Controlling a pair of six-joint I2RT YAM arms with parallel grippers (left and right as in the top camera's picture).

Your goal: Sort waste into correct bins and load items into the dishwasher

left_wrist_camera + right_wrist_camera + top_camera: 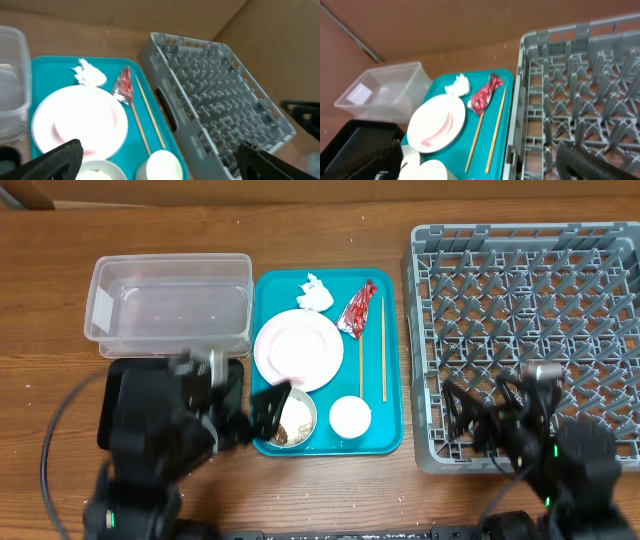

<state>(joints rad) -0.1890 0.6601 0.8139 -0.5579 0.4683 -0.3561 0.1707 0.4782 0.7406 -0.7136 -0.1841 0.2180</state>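
My left gripper grips the white cup (350,416) by its rim on the bowl side next, leaving its base end free to hand over for dishwasher loading.
On the teal tray (390,435) lie a white napkin (316,292), a red foil wrapper (358,308), two chopsticks (383,345), a white plate (298,350), a bowl (292,420) holding rice and a brown scrap, and a white cup (350,416). My left gripper (255,415) is open and empty, hovering by the bowl at the tray's front left. In the left wrist view its jaws (160,150) stand wide above the cup (162,165) and the plate (80,120). My right gripper (485,405) is open and empty over the dish rack's (530,300) front left corner; its jaws also show in the right wrist view (480,150).
The clear tub (170,305) stands at the back left, empty. The black tray (112,395) lies in front of it, mostly hidden under my left arm. The rack fills the right side of the table. Bare wood lies behind the tray and tub.
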